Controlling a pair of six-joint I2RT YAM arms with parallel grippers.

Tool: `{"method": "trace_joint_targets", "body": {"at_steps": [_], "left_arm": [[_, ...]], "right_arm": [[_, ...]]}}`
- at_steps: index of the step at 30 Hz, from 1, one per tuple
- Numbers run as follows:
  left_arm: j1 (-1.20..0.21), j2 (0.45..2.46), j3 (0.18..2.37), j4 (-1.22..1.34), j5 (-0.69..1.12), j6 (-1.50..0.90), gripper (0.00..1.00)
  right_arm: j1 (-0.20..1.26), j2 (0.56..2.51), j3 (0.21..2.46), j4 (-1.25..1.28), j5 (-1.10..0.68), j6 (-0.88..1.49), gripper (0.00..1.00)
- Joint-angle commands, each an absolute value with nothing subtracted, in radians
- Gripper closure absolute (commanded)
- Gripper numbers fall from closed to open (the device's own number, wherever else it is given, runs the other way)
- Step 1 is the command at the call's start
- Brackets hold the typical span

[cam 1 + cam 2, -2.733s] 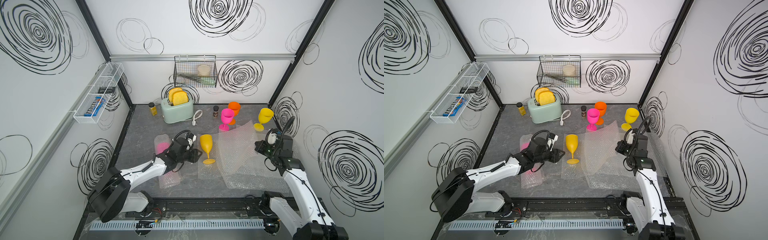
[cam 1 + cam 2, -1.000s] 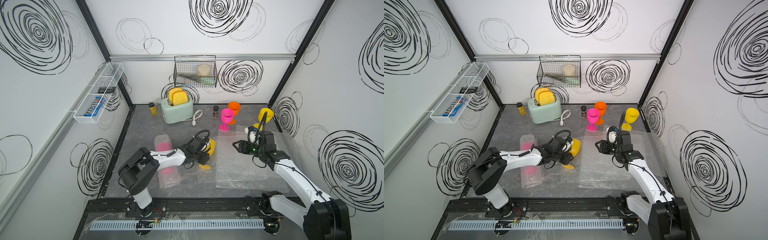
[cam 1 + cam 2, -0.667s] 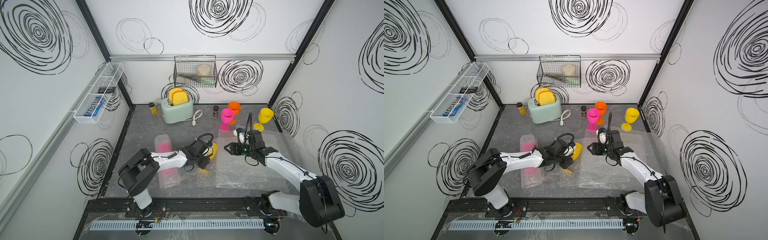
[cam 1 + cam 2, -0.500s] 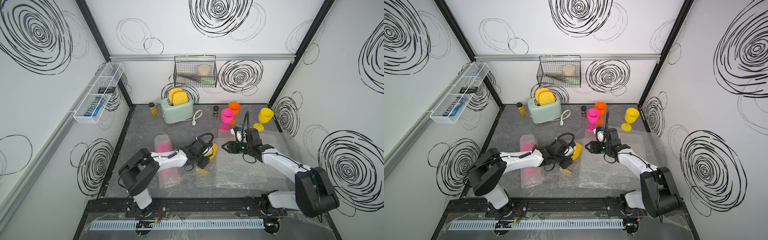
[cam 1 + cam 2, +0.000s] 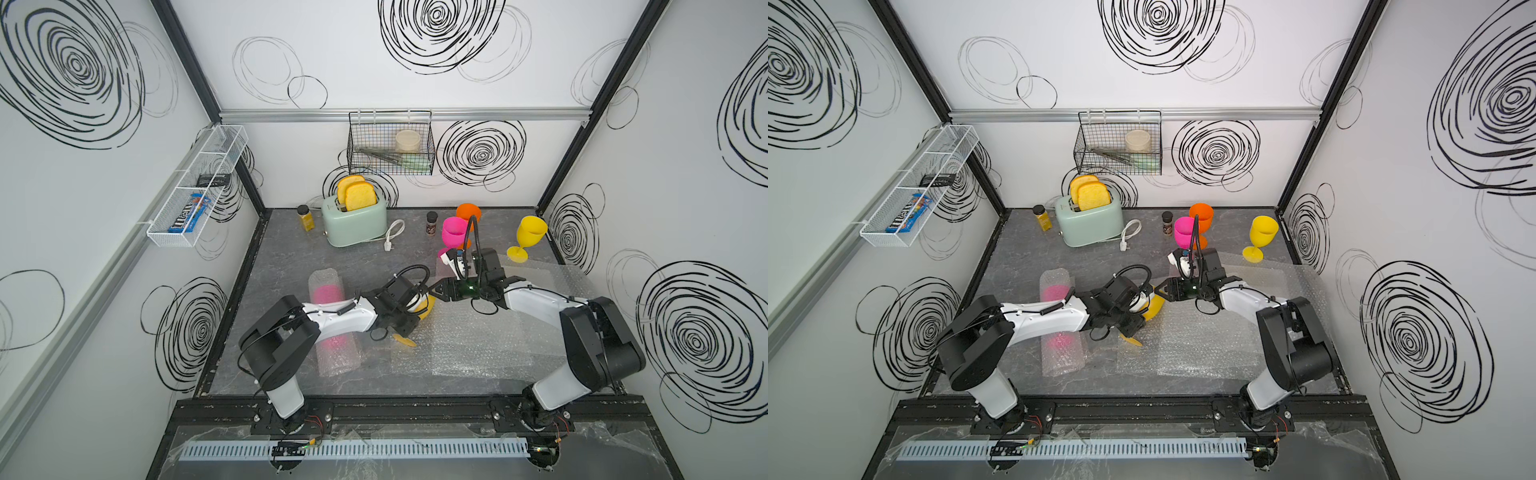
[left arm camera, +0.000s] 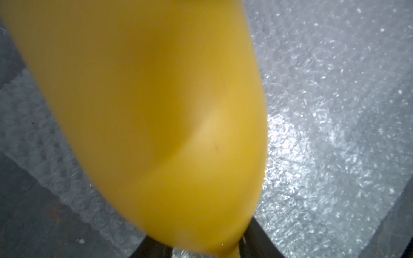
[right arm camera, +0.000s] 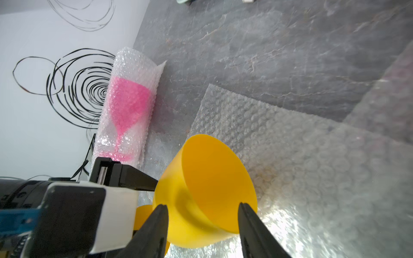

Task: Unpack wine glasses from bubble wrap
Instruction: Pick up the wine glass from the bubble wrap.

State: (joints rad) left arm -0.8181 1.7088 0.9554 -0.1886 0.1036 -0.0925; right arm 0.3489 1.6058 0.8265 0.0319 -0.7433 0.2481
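My right gripper grabs the side of the yellow wine glass's bowl at the bowl's rim next, so its foot stays free to set the wine glass upright.
A yellow wine glass (image 5: 428, 309) (image 5: 1154, 309) hangs tilted in mid-table over flat bubble wrap (image 5: 478, 340). My left gripper (image 5: 409, 323) (image 6: 205, 250) is shut on it at the base of the bowl (image 6: 156, 111). Its foot (image 5: 405, 341) stays low by the sheet. My right gripper (image 5: 434, 291) (image 7: 202, 210) is open, with one finger on either side of the bowl's rim (image 7: 212, 178). A pink wine glass (image 5: 328, 295) (image 7: 129, 100) lies inside a bubble wrap tube (image 5: 336, 357) at the left. Pink (image 5: 454, 232), orange (image 5: 468, 211) and yellow (image 5: 530, 235) glasses stand at the back right.
A mint toaster (image 5: 353, 216) with its loose cord (image 5: 392, 237) stands at the back, between two spice jars (image 5: 305, 216) (image 5: 432, 222). A wire basket (image 5: 390, 143) hangs on the back wall. A white shelf (image 5: 195, 187) hangs on the left wall. Overlapping flat sheets (image 5: 1204, 345) cover the right half.
The yellow glass hung tilted earlier and still hangs tilted in my left gripper. My right arm has swung in from the right side, bringing its fingers round the bowl.
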Motion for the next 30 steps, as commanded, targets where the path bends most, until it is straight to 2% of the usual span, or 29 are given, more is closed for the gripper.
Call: {"method": "trace_joint_targets", "body": {"at_steps": [1,6,9,14,18,25,30], "left_arm": [[-0.822,1.697,0.942,-0.16,0.086,-0.077,0.52],[-0.815,1.691,0.946,-0.159,0.076,-0.074,0.52],[-0.8,1.683,0.955,-0.158,0.079,-0.074,0.52],[-0.783,1.669,0.963,-0.163,0.078,-0.075,0.52],[-0.782,1.656,0.962,-0.169,0.065,-0.072,0.52],[-0.781,1.634,0.953,-0.169,0.043,-0.07,0.52],[-0.777,1.613,0.947,-0.168,0.031,-0.071,0.52]], "right_arm": [[0.358,1.644,0.873,0.023,-0.866,0.196,0.49],[0.372,1.653,0.83,0.053,-0.931,0.163,0.51],[0.379,1.674,0.812,0.052,-0.99,0.154,0.59],[0.383,1.697,0.792,0.081,-1.065,0.162,0.6],[0.384,1.718,0.792,0.094,-1.138,0.166,0.69],[0.399,1.734,0.784,0.123,-1.227,0.175,0.73],[0.402,1.743,0.784,0.127,-1.26,0.177,0.8]]}}
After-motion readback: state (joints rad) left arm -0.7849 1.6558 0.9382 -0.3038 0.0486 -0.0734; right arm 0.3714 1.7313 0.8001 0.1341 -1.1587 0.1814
